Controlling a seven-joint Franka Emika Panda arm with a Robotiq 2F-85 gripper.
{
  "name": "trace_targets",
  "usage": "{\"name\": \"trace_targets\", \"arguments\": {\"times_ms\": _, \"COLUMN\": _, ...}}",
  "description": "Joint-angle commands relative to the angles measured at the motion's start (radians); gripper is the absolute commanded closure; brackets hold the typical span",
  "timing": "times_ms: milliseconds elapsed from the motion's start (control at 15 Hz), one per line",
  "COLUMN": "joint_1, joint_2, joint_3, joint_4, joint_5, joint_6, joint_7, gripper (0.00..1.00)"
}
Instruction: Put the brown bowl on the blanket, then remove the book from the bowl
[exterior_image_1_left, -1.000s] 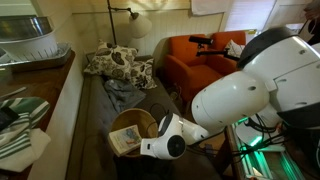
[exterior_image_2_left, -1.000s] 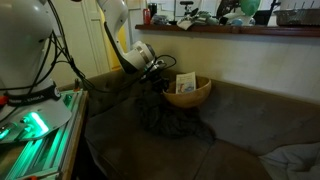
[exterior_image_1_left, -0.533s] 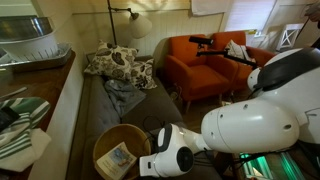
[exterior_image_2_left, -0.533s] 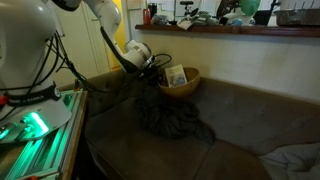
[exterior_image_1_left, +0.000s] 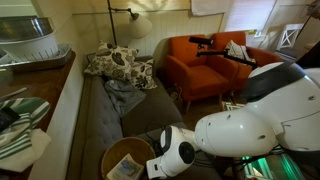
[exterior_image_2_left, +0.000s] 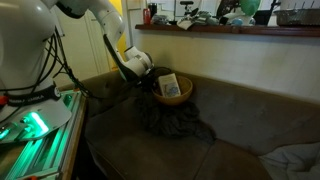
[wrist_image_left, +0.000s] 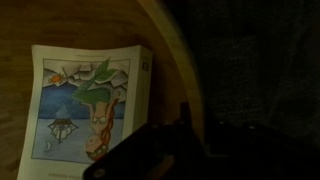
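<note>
My gripper should keep hold of the bowl with the book (exterior_image_1_left: 126, 171) and move it about 5 cm back toward my base and about 4 cm down, so that the bowl rests on the dark grey blanket before I let go. It hangs above the blanket now and would fall.
The brown bowl (exterior_image_1_left: 118, 158) is a light wooden bowl with a picture-cover book (exterior_image_1_left: 126, 171) lying inside it. My gripper (exterior_image_1_left: 158, 158) is shut on the bowl's rim and holds it over the sofa. In an exterior view the bowl (exterior_image_2_left: 176, 95) with the book (exterior_image_2_left: 168, 86) sits just above the dark grey blanket (exterior_image_2_left: 172, 122), with the gripper (exterior_image_2_left: 152, 82) at its side. The wrist view shows the book (wrist_image_left: 85, 110), the bowl's rim (wrist_image_left: 172, 55) and my dark fingers (wrist_image_left: 186, 128) clamped over that rim.
A rumpled grey cloth (exterior_image_1_left: 122, 93) and patterned cushions (exterior_image_1_left: 118, 63) lie on the sofa further back. An orange armchair (exterior_image_1_left: 200, 60) stands beside it. A wooden counter (exterior_image_1_left: 35, 90) with striped cloths runs along the sofa. A shelf (exterior_image_2_left: 240, 30) sits behind the sofa back.
The gripper has carried the bowl with the book along the sofa, nearer the camera in one exterior view and leftward over the blanket in the other.
</note>
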Motion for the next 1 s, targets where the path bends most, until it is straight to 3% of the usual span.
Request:
{"name": "trace_targets", "arguments": {"times_ms": 0, "joint_1": -0.1, "joint_2": -0.057, "joint_3": 0.075, "joint_4": 0.029, "joint_5": -0.179, "joint_6": -0.002, "joint_7": -0.037, "gripper": 0.96}}
{"name": "trace_targets", "arguments": {"times_ms": 133, "joint_1": -0.168, "joint_2": -0.062, "joint_3": 0.126, "joint_4": 0.062, "joint_5": -0.308, "joint_6": -0.009, "joint_7": -0.03, "gripper": 0.96}}
{"name": "trace_targets", "arguments": {"times_ms": 200, "joint_1": -0.221, "joint_2": -0.094, "joint_3": 0.182, "joint_4": 0.045, "joint_5": -0.398, "joint_6": -0.074, "joint_7": 0.0, "gripper": 0.61}}
{"name": "trace_targets", "arguments": {"times_ms": 400, "joint_1": -0.251, "joint_2": -0.126, "joint_3": 0.184, "joint_4": 0.021, "joint_5": -0.577, "joint_6": -0.131, "joint_7": 0.078, "gripper": 0.47}}
{"name": "trace_targets", "arguments": {"times_ms": 533, "joint_1": -0.217, "joint_2": -0.16, "joint_3": 0.141, "joint_4": -0.021, "joint_5": -0.664, "joint_6": -0.147, "joint_7": 0.111, "gripper": 0.33}}
{"name": "trace_targets", "arguments": {"times_ms": 800, "joint_1": -0.072, "joint_2": -0.194, "joint_3": -0.005, "joint_4": -0.043, "joint_5": -0.778, "joint_6": -0.189, "joint_7": 0.116, "gripper": 0.05}}
{"name": "trace_targets", "arguments": {"times_ms": 933, "joint_1": -0.001, "joint_2": -0.203, "joint_3": -0.077, "joint_4": -0.028, "joint_5": -0.796, "joint_6": -0.215, "joint_7": 0.089, "gripper": 0.0}}
